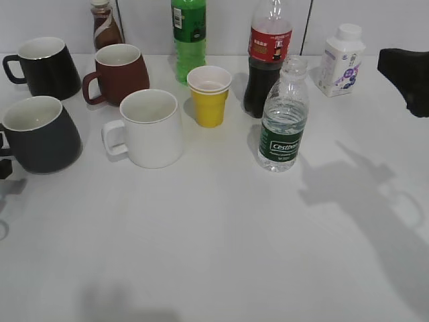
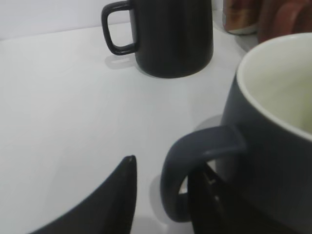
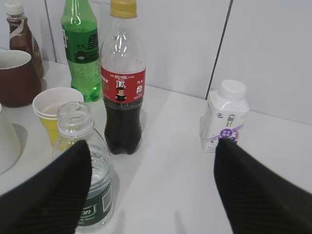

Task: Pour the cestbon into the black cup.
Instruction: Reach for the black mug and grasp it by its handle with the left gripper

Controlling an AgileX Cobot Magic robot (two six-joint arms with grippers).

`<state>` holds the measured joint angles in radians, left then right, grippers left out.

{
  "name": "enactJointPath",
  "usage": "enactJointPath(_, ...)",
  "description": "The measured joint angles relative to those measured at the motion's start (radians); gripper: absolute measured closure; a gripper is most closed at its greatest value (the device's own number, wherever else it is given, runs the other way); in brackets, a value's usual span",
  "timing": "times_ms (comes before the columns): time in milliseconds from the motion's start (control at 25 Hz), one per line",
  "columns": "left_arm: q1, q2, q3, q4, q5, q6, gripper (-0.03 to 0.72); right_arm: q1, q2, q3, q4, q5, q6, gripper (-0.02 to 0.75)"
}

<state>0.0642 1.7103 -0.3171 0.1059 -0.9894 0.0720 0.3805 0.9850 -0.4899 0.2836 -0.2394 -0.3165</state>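
The left gripper needs to grab the black cup by its loop handle (image 1: 4, 146) next, because the black cup's round body (image 1: 47, 142) is wide while its loop is slim.
The cestbon (image 1: 284, 121) stands uncapped, right of the table's middle, partly filled with water. In the right wrist view, the cestbon (image 3: 97, 180) is at the lower left, just behind my left finger. My right gripper (image 3: 153, 142) is open wide and empty; it shows as a dark shape (image 1: 407, 75) at the right edge, raised and apart from the bottle. The black cup (image 1: 41, 134) stands upright at the far left, white inside. My left gripper (image 2: 165, 180) is open, with one finger on each side of the black cup's (image 2: 273, 161) handle.
A glossy black mug (image 1: 43, 66), a maroon mug (image 1: 120, 72) and a white mug (image 1: 151, 127) stand by the black cup. A yellow paper cup (image 1: 209, 97), a green bottle (image 1: 189, 37), a cola bottle (image 1: 268, 60) and a white milk bottle (image 1: 342, 60) stand behind the cestbon.
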Motion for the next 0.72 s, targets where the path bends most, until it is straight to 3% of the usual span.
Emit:
enactJointPath(480,0.000,0.092,-0.064,0.010,-0.029,0.000,0.427,0.001,0.000,0.000,0.000,-0.001,0.002,0.149)
enactJointPath(720,0.002,0.110,-0.098,0.036,-0.040,-0.007,0.634,0.001,0.024,0.000,0.000,0.001,0.022,0.149)
